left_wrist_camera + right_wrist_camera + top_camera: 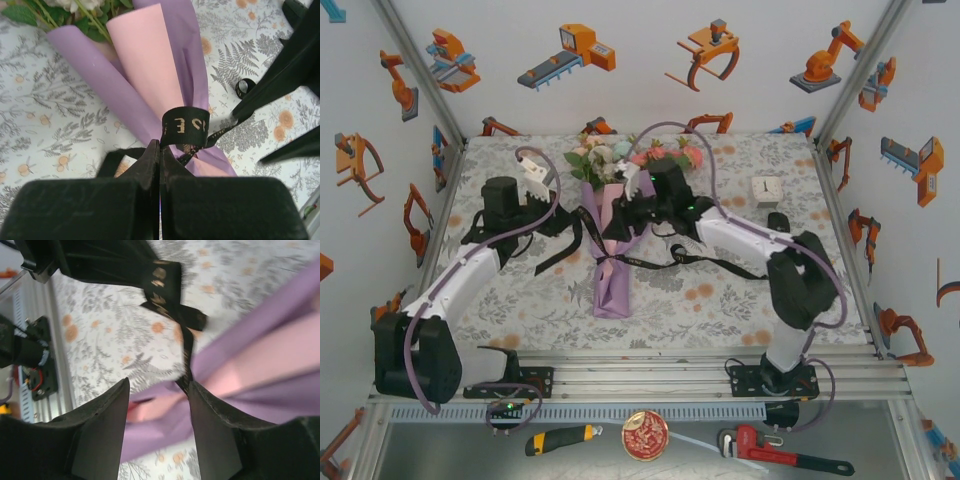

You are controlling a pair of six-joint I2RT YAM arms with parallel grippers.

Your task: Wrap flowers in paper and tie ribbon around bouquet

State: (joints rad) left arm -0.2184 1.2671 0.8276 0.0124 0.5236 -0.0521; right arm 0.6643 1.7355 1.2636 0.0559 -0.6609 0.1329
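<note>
The robot's right gripper will next grip the loose end of the ribbon on its own side, partway from the middle of the cone, to cross the left gripper's piece of ribbon and tie the ribbon.
The bouquet lies mid-table, its flowers (610, 160) pointing to the far side and its lilac paper (612, 285) cone narrowing toward me. In the left wrist view the paper (150, 65) shows its pink reverse. The black ribbon (612, 259) circles the cone's waist, tails trailing left and right. Its gold-lettered band (185, 125) sits right at the tips of my left gripper (160, 143), which is shut, pinching the ribbon. My left gripper (578, 226) is on the cone's left, my right gripper (628, 214) over the cone itself. My right gripper (157, 384) is open over the cone, a ribbon (187, 360) strand brushing one finger.
A small white clock (766, 188) and a dark block (778, 220) stand at the back right. Below the front rail (650, 375) lie a utility knife (563, 438), a red tin (645, 435) and a red wrench (785, 452).
</note>
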